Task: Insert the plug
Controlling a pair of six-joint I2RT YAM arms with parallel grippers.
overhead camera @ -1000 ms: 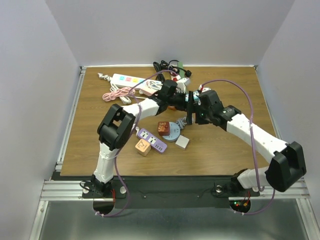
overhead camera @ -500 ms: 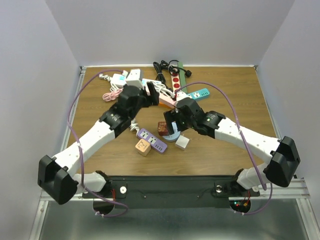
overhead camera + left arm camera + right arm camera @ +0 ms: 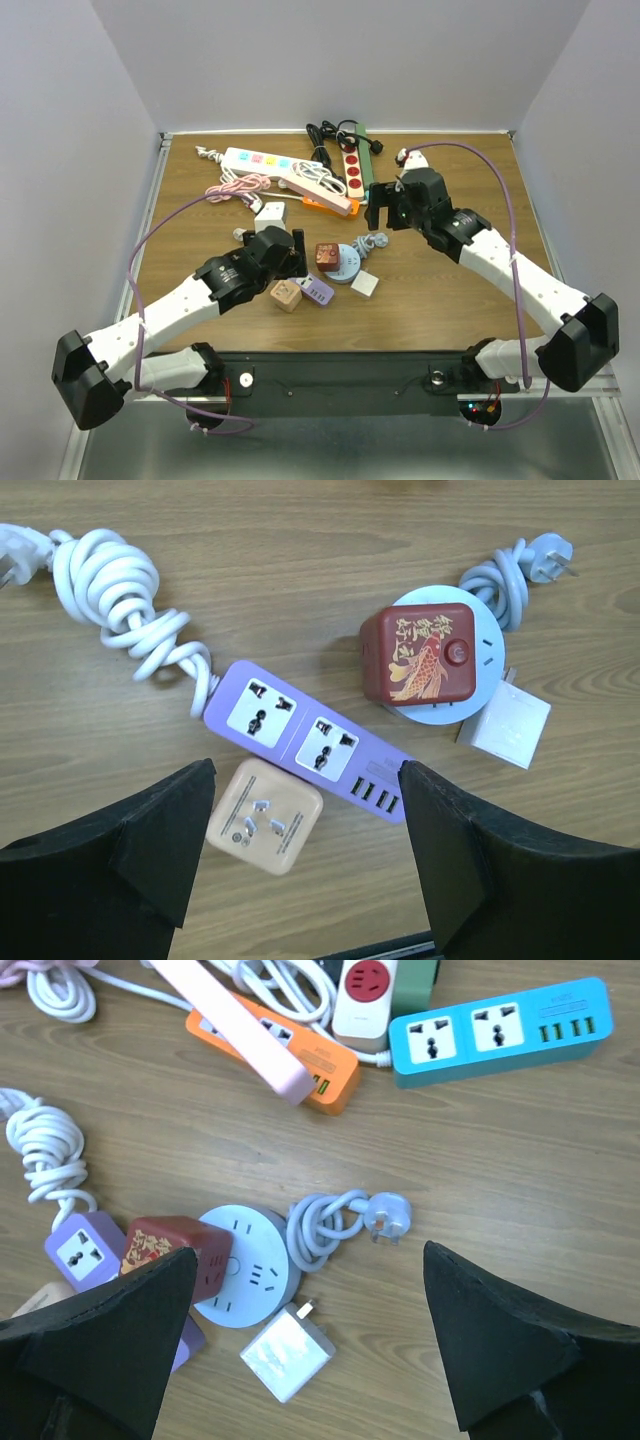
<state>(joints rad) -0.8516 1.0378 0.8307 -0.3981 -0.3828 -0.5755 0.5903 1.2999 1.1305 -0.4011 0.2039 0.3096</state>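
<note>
The right gripper is to get the peach cube plug (image 3: 286, 295) (image 3: 263, 816) from the left gripper, so the left gripper needs to reach it and grab opposite sides, leaving its other sides free.
A peach cube plug (image 3: 263, 816) lies prongs up beside a purple power strip (image 3: 305, 740) with a coiled white cord. They also show in the top view, plug (image 3: 286, 295) and strip (image 3: 312, 290). My left gripper (image 3: 305, 820) hangs open and empty above them (image 3: 285, 262). A red cube (image 3: 418, 653) sits on a round pale-blue socket (image 3: 480, 645). A white charger (image 3: 287, 1350) and a pale-blue plug (image 3: 385, 1215) on a coiled cord lie beside that socket. My right gripper (image 3: 308, 1290) is open and empty, high above them (image 3: 385, 210).
Several power strips lie at the back: white (image 3: 262, 160), pink (image 3: 320, 190), orange (image 3: 290, 1045), red (image 3: 352, 170) and blue (image 3: 500, 1028). Black cords (image 3: 325, 132), a pink cord (image 3: 235, 187) and a white adapter (image 3: 268, 214) lie nearby.
My left gripper has come back from the rear strips to above the purple strip and peach plug. My right gripper has risen higher over the round socket.
</note>
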